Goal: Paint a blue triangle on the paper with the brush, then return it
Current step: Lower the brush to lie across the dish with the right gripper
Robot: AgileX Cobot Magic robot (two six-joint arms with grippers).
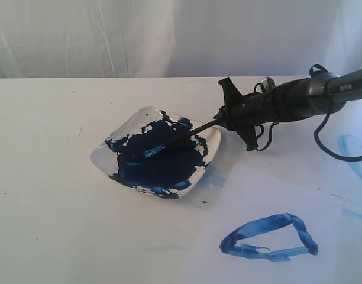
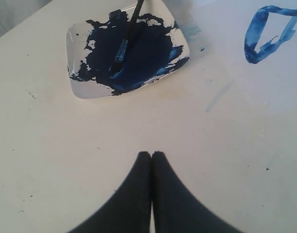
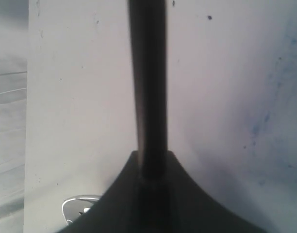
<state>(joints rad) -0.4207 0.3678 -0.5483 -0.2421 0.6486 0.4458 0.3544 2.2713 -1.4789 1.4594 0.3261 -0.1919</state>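
My right gripper releases the brush now, since the brush lies across the dish's rim (image 1: 206, 131) with its tip in the paint (image 1: 144, 155).
The brush (image 1: 169, 142) slants down into the white square dish (image 1: 99, 155) of dark blue paint, with its blue-stained tip in the paint. My right gripper (image 1: 223, 121) is shut on the far end of the black handle, just past the dish's right corner. In the right wrist view the handle (image 3: 148, 82) runs straight out from between the shut fingers (image 3: 175, 167). The blue triangle (image 1: 258, 226) lies on the paper (image 1: 258, 195), in front of that gripper. My left gripper (image 2: 152, 154) is shut on nothing, hovering over bare table short of the dish (image 2: 75, 87), brush (image 2: 124, 43) and triangle (image 2: 253, 34).
A pale blue smear (image 1: 355, 148) marks the table at the far right. A black cable (image 1: 329, 148) loops down from the right arm. White curtains hang behind the table's back edge. Small paint specks dot the table around the dish.
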